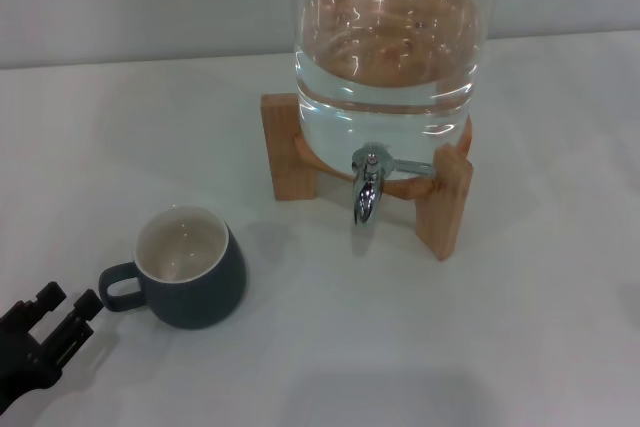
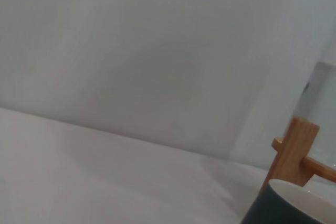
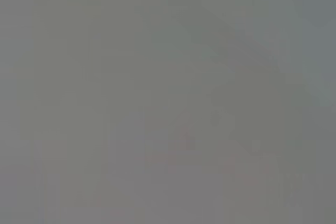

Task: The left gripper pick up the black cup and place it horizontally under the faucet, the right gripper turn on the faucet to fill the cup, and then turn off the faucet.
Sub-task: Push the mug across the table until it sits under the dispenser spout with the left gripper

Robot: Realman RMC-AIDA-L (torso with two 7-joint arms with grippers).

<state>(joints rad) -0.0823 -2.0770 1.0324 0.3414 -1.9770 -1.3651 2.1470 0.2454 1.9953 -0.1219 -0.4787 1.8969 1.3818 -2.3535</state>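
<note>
My left gripper's fingers stop short of the black cup's loop handle (image 1: 117, 287), so closing now would miss. My left gripper moves toward the handle, before closing.
The black cup (image 1: 190, 269) stands upright on the white table, left of and nearer than the dispenser, its cream inside showing and its loop handle pointing left. My left gripper (image 1: 68, 303) is low at the near left corner, open, its fingertips just short of the handle and touching nothing. The chrome faucet (image 1: 367, 183) points down from the front of the glass dispenser, its thin lever lying to the right. In the left wrist view the cup's rim (image 2: 294, 209) shows at one corner. The right gripper is out of view; the right wrist view is plain grey.
The big glass water dispenser (image 1: 388, 47) holds clear water and sits on a wooden stand (image 1: 444, 199), whose legs flank the faucet. One stand leg (image 2: 293, 150) appears in the left wrist view. A pale wall runs behind the white table (image 1: 500, 347).
</note>
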